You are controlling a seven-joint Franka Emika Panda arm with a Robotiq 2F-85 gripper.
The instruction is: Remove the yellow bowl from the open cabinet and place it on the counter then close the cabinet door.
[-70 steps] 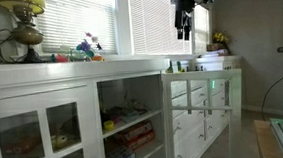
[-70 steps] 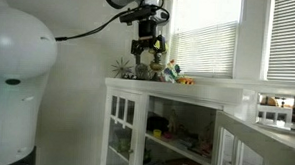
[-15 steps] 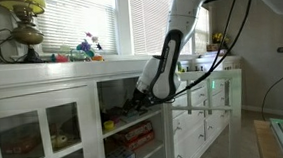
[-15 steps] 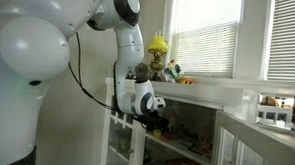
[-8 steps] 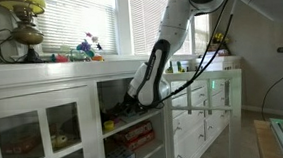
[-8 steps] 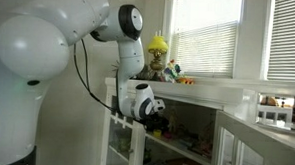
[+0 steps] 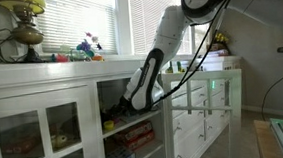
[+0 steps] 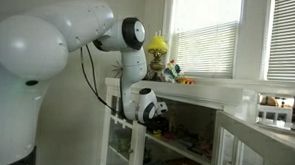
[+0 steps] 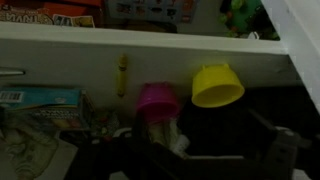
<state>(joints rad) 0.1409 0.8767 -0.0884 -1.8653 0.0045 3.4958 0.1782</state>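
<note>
My gripper's open fingers are still short of the rim of the yellow bowl (image 9: 217, 86), so closing now would miss it. The gripper should move about 4 cm down and about 2 cm outward, toward the bowl's rim, before it closes.
The yellow bowl (image 9: 217, 86) lies in the open cabinet (image 7: 124, 110) beside a pink bowl (image 9: 157, 100); the wrist view looks upside down. My gripper (image 9: 205, 145) is a dark shape just short of both bowls. It is open, with nothing between its fingers, and the yellow bowl sits roughly between the finger lines. In both exterior views the gripper (image 7: 119, 109) (image 8: 158, 117) has reached into the upper compartment under the counter (image 7: 80, 64). The cabinet door (image 7: 198, 97), glass-paned, stands swung out.
A brass lamp (image 7: 22, 25) and small toys (image 7: 87, 48) stand on the counter by the blinds. Colourful boxes (image 7: 136, 138) fill the lower shelf. A closed twin-paned glass door (image 7: 35, 132) is beside the opening. The swung door (image 8: 261, 123) juts into the foreground.
The arm came down from above the counter into the cabinet. Over the last second the elbow shifted and the gripper pushed a little deeper toward the bowls, still open.
</note>
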